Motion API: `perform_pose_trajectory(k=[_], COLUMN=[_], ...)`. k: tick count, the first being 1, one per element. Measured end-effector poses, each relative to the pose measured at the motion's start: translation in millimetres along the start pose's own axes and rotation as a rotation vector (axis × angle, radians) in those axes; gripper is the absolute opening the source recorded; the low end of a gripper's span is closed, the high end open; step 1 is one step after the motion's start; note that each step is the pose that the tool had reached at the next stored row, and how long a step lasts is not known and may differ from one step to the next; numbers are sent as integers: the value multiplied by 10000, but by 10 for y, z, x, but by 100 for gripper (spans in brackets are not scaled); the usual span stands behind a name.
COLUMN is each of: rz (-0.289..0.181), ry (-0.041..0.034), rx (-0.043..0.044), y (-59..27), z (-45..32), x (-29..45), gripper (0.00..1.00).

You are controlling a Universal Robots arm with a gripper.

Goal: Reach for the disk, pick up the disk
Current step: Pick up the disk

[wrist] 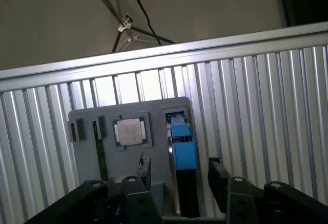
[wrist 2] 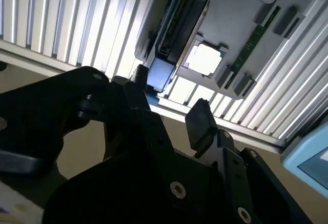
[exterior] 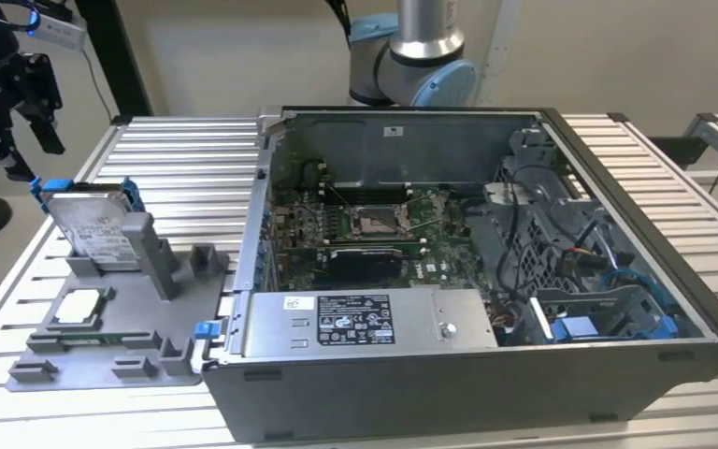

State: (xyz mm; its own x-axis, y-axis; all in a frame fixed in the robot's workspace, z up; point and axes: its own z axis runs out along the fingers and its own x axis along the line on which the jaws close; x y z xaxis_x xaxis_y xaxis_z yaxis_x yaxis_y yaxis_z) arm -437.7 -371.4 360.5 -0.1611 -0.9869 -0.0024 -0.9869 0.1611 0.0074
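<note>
The disk's lower end sits down in the grey fixture's slot (exterior: 107,262). My gripper will grab the disk next by its upper end with the blue bracket (exterior: 89,186).
The disk (exterior: 89,229) stands on edge, leaning back in a slot of the grey fixture plate (exterior: 135,360) at the exterior view's left. It is silver-grey with a white label and a blue bracket around it. My black gripper (exterior: 35,154) hangs open just above and slightly behind its upper edge, apart from it. In the first wrist view the disk (wrist: 183,149) appears edge-on, with its blue bracket end between the spread fingertips (wrist: 218,175) of the gripper (wrist: 182,178). In the second wrist view the disk (wrist 2: 179,26) lies beyond the open gripper (wrist 2: 169,93).
A small white-topped chip (exterior: 81,306) sits in the fixture plate beside the disk. An open computer case (exterior: 484,271) fills the middle of the slatted aluminium table (exterior: 184,159). The arm's base (exterior: 411,65) stands behind the case.
</note>
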Motion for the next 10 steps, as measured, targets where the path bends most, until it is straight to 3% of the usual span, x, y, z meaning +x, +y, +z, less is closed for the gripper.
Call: perform_pose_trajectory(k=[4, 10], rz=[-2, -17], ry=[-7, -33], rx=[1, -6], y=[0, -7], z=[12, 117], x=[0, 0], gripper=[100, 100])
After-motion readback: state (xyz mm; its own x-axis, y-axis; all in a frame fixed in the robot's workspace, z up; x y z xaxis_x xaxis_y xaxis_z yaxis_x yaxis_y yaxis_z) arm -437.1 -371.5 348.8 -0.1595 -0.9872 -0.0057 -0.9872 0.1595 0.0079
